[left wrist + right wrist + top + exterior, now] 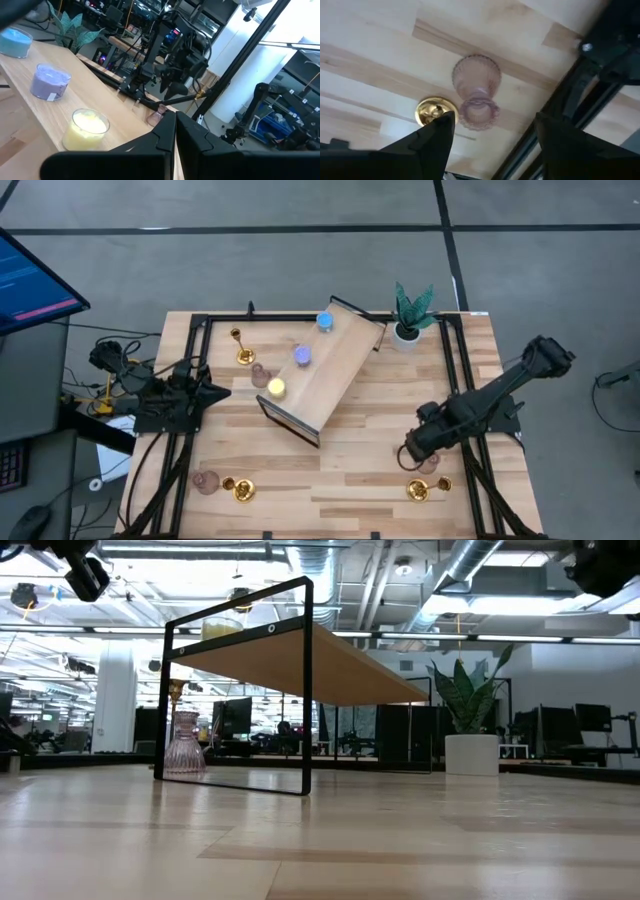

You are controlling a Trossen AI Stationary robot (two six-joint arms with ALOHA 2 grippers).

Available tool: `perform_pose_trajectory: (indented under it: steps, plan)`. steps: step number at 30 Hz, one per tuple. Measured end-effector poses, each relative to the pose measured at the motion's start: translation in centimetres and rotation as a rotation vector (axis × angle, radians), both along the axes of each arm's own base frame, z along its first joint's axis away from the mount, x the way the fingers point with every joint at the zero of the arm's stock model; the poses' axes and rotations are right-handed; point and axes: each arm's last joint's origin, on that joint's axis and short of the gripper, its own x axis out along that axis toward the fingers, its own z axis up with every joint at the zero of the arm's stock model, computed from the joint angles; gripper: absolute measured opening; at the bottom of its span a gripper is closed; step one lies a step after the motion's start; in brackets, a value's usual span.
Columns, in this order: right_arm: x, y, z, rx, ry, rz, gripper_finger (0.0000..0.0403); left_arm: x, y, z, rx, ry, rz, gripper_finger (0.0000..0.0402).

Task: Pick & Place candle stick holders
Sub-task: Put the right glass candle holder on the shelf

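The robot's right gripper will next place the pink candle holder on the wooden shelf (325,375), so it will grab the holder by its narrow neck (430,465).
On a slanted wooden shelf (325,375) at mid-table stand a blue (325,321), a violet (302,356) and a yellow (276,388) candle. A gold candle stick holder (240,346) and a pink one (260,375) stand left of the shelf. Another pink (206,482) and gold (240,490) pair stands near front left. My right gripper (495,135) hangs open, pointing down, over a pink holder (476,92) standing beside a gold one (436,110) at front right; it touches neither. My left gripper (175,132) waits shut at the table's left (215,392).
A white-potted green plant (410,315) stands at the far right behind the shelf. Black frame rails (470,470) run along the table's sides, close to my right gripper. Bare wood lies between the shelf and the front edge (330,480).
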Motion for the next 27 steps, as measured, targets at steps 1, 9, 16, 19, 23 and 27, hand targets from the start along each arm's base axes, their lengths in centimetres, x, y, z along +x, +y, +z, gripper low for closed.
perform_pose_trajectory:
  steps: [1,9,16,19,23,27]
  plan:
    - [0.2,0.2,-0.2,-0.001,0.001,0.003,0.0266,0.0,0.0,0.0,0.008,0.0,0.0,0.0012]
    - [2.0,1.6,-2.2,-0.003,0.008,0.037,0.0266,0.0,0.0,0.0,0.011,-0.002,0.0,0.0012]
    - [1.9,2.5,-3.0,-0.024,0.045,0.075,0.0266,0.0,0.0,0.0,0.011,-0.002,0.001,0.0012]
    - [1.5,2.7,-3.8,0.005,0.031,0.083,0.0266,0.0,0.0,0.0,0.011,-0.002,0.001,0.0012]
    - [0.9,2.8,-5.5,0.081,-0.025,0.071,0.0266,0.0,0.0,0.0,0.011,-0.003,0.001,0.0012]
    - [0.1,2.3,-6.3,0.071,-0.011,0.069,0.0266,0.0,0.0,0.1,0.008,-0.005,0.001,0.0012]
